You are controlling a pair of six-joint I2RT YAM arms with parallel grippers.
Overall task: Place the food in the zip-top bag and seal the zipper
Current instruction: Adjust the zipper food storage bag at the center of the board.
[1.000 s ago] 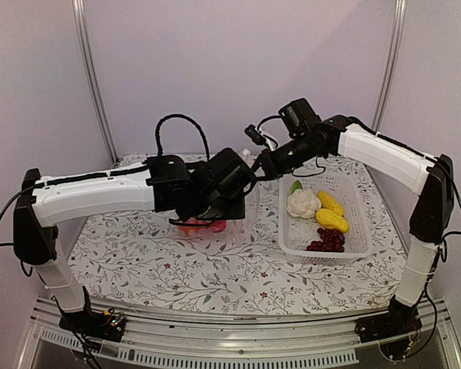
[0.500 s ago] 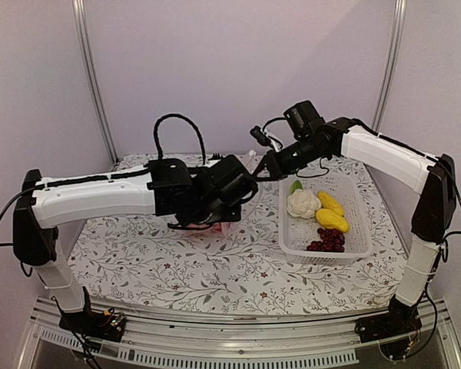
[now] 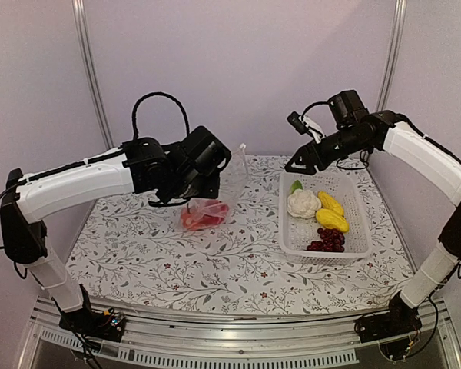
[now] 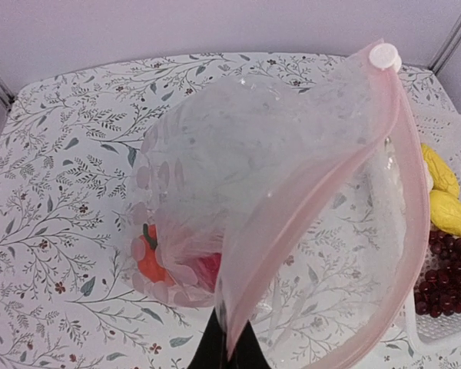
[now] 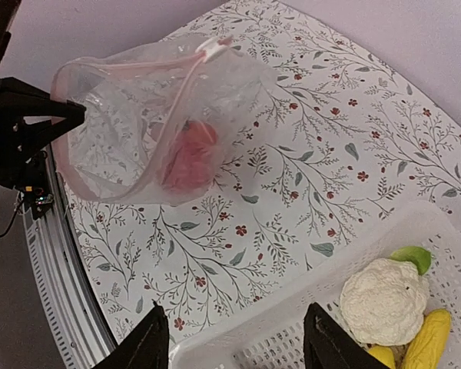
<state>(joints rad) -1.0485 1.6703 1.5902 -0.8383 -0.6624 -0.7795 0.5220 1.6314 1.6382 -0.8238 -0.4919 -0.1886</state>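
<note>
The yellow piece nearer the grapes should be grabbed next by my right gripper across the piece's narrow middle, leaving an end free to enter the bag's opening.
The clear zip-top bag (image 3: 215, 196) hangs from my left gripper (image 3: 219, 165), which is shut on its mouth edge. The left wrist view shows the black fingertips (image 4: 250, 355) pinching the pink zipper (image 4: 315, 200), with the mouth gaping and a white slider (image 4: 384, 55) at the far end. An orange pumpkin (image 4: 150, 261) and a red pepper (image 4: 207, 269) lie in the bag's bottom. My right gripper (image 3: 296, 164) is open and empty above the basket's far-left corner, apart from the bag. Cauliflower (image 3: 302, 204), yellow pieces (image 3: 332, 219), grapes (image 3: 327, 240) and a green piece (image 3: 296, 186) lie in the basket.
The white mesh basket (image 3: 323, 255) stands on the right of the flowered tablecloth (image 3: 161, 261). Its near-left rim (image 5: 307, 307) lies between my right fingers in the right wrist view. Metal posts and lilac walls close in the back and sides.
My right gripper has opened, let go of the bag and drawn back to the right over the basket. My left gripper has shut on the bag's mouth and lifted it up and to the left.
</note>
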